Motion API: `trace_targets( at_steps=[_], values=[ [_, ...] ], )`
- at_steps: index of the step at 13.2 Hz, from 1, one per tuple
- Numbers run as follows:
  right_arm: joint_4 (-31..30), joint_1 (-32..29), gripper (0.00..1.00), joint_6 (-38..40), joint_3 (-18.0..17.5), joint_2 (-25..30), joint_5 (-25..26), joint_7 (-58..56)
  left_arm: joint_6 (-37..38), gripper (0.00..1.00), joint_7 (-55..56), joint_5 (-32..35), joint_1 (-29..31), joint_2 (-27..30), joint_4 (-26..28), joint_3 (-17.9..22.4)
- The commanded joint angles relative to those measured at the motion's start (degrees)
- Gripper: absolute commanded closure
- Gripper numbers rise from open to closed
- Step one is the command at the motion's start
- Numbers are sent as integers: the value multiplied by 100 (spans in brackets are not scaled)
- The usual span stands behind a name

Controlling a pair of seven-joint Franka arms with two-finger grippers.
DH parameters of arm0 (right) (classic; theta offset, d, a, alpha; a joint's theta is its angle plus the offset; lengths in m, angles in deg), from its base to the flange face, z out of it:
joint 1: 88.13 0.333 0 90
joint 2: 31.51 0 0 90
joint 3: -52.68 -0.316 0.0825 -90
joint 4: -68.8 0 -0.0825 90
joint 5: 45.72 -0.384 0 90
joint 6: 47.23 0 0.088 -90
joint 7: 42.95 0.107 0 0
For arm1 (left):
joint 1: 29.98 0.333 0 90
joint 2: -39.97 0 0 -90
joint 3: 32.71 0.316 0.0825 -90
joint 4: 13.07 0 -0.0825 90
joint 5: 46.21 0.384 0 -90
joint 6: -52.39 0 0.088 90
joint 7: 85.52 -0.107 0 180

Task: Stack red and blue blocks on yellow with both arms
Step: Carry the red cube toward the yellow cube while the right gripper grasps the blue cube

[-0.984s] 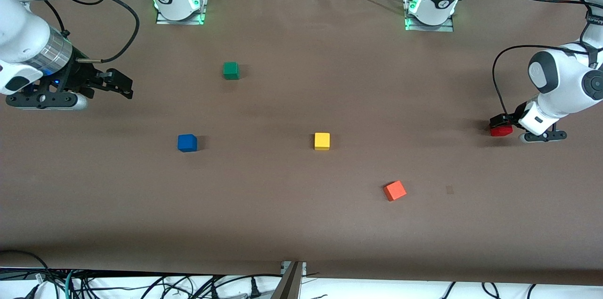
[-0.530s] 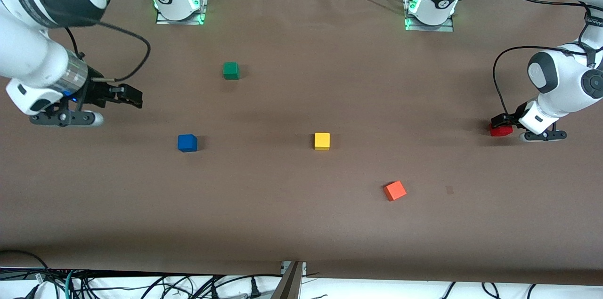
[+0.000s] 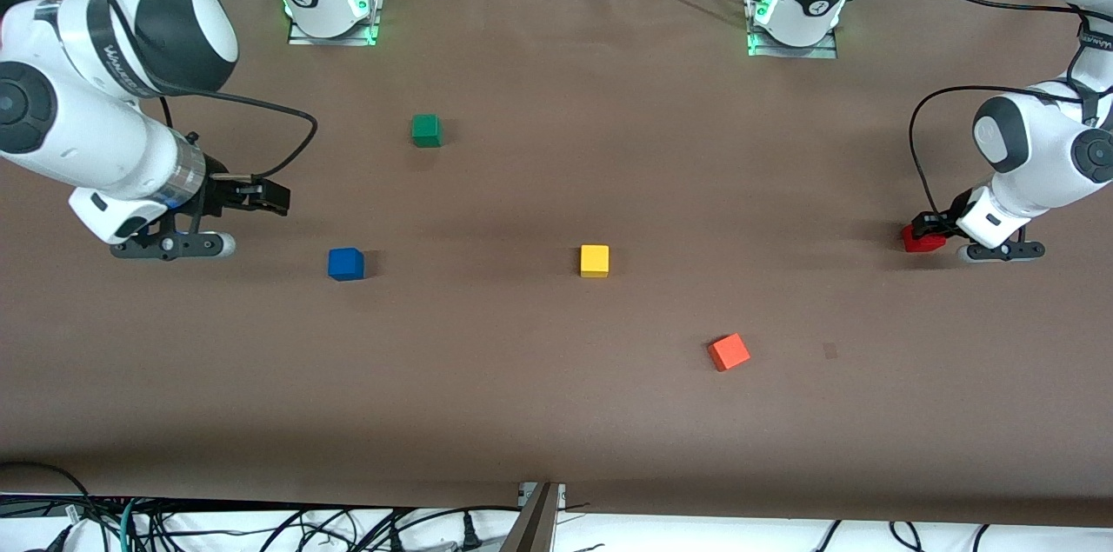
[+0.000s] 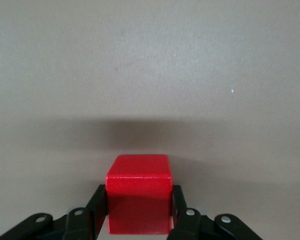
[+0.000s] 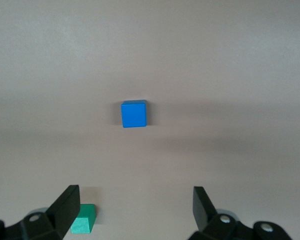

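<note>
The right gripper picks up the blue cube by its opposite sides next. Then it stacks the blue cube above the yellow cube (image 3: 595, 260).
The deep red cube (image 3: 922, 238) is at the left arm's end of the table, and my left gripper (image 3: 923, 228) is shut on it. In the left wrist view the red cube (image 4: 139, 194) sits between the two black fingers (image 4: 97, 212), low over the brown table. The blue cube (image 3: 345, 263) lies on the table toward the right arm's end. My right gripper (image 3: 265, 196) is open and empty, above the table beside the blue cube (image 5: 134, 113). The yellow cube (image 3: 595, 260) sits mid-table.
A green cube (image 3: 426, 129) lies nearer the robot bases; it also shows in the right wrist view (image 5: 84, 225). A lighter orange-red cube (image 3: 729, 352) lies nearer the front camera than the yellow cube. Cables run along the table's front edge.
My right arm has swung in from the table's end toward the blue cube. My left gripper with the red cube has barely shifted.
</note>
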Motion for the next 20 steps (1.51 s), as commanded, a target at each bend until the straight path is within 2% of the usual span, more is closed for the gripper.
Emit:
trace_targets(
  at_steps=[1,3,5,6,7,10,13,15,17,20],
  values=[
    [94,13,0,12,-28,-36,93,-35,615,100,36,93,3,382,-314,-360],
    [85,109,0,-215,-37,-324,119,70,1326,100,272,31,-6,401,-919,-825],
    [33,119,0,-715,-19,-798,49,123,1916,100,1130,40,-32,331,-1544,-1475],
    [-28,118,0,-961,-19,-957,49,132,2119,100,1535,92,-189,243,-1843,-1782],
    [-133,136,0,-1321,-19,-1150,49,132,2417,100,1818,93,-512,138,-2203,-1855],
    [-511,127,0,-2490,-19,-1696,40,150,3051,100,2740,110,-1742,-397,-3301,-1821],
    [-1003,127,0,-3081,-19,-1759,40,378,3526,100,3469,452,-2885,-1205,-4365,-1803],
    [-1442,127,1,-3554,-19,-1750,40,387,3562,100,4357,619,-3448,-1671,-4780,-1716],
    [-1803,119,3,-4047,-19,-1750,40,387,3562,100,4694,743,-3967,-1997,-5131,-1488],
    [-1813,118,9,-4023,-19,-1706,40,361,3554,100,4957,726,-4408,-2358,-5467,-1346]
  ],
)
